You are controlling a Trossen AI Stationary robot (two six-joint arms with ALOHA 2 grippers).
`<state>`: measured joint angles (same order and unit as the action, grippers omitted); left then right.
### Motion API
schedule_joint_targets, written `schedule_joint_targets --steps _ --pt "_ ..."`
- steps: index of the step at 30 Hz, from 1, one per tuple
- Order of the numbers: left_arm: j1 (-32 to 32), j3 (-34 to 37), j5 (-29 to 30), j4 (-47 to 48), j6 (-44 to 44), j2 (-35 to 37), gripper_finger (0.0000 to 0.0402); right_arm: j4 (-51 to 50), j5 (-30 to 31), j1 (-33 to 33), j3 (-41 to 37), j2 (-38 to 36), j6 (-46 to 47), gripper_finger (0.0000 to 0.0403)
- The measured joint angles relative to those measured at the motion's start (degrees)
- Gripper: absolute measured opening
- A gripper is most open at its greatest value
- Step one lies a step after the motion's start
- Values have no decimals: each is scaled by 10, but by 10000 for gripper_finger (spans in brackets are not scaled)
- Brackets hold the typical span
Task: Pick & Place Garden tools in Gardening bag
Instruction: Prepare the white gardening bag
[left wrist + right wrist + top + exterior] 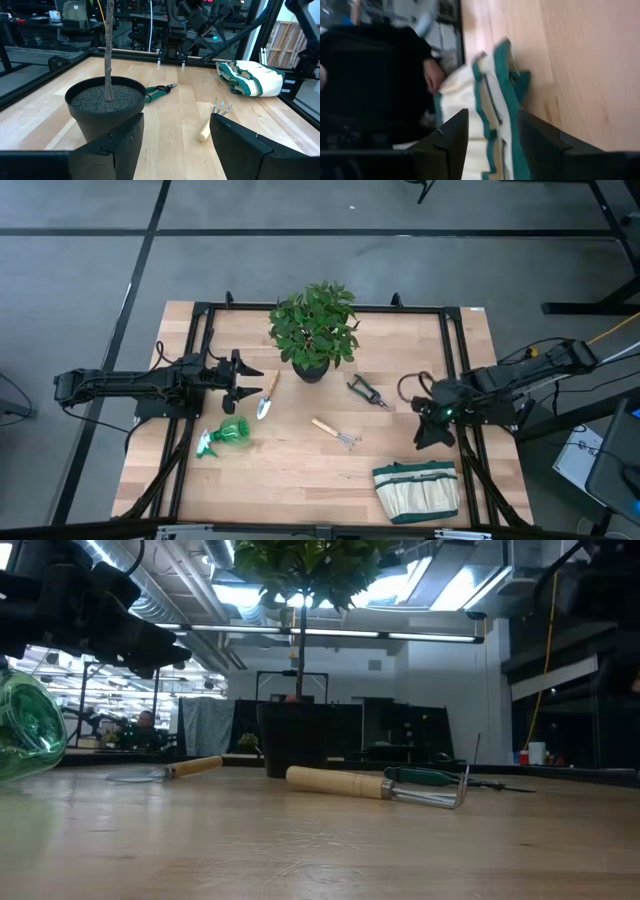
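Observation:
The gardening bag is next, and my right gripper will take it by its green-trimmed top rim (412, 470). The bag can then stand open for the trowel (266, 396).
The silver trowel (266, 396) with a wooden handle, the translucent green spray bottle (224, 435), the pronged rake (335, 432) and the dark pruning shears (368, 391) lie flat on the wooden table. The cream and green gardening bag (417, 490) lies on its side near the front right edge. My left gripper (254, 382) is open and empty, just left of the trowel's handle; its wrist view (175, 142) looks past the pot toward the rake (215, 116). My right gripper (430, 438) is open and empty above the table, pointing at the bag (485, 105).
A leafy plant in a black pot (310, 367) stands at the table's far middle, close to the trowel and shears. A black frame rail (460, 370) runs along the table's sides. A dark-clothed figure (380, 75) seems to show beyond the bag.

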<state>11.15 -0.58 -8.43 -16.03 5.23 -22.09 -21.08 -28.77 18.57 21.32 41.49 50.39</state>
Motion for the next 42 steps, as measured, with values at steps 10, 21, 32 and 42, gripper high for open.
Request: schedule_joint_targets --steps 10,21,32,42 --pt "0 0 0 0 0 0 224 65 -3 52 0 124 -14 170" --pt "0 0 0 0 0 0 224 132 -3 95 0 221 -18 170" --pt "0 0 0 0 0 0 224 141 40 117 0 278 -33 169" --pt "0 0 0 0 0 0 224 202 32 151 0 302 -16 169"
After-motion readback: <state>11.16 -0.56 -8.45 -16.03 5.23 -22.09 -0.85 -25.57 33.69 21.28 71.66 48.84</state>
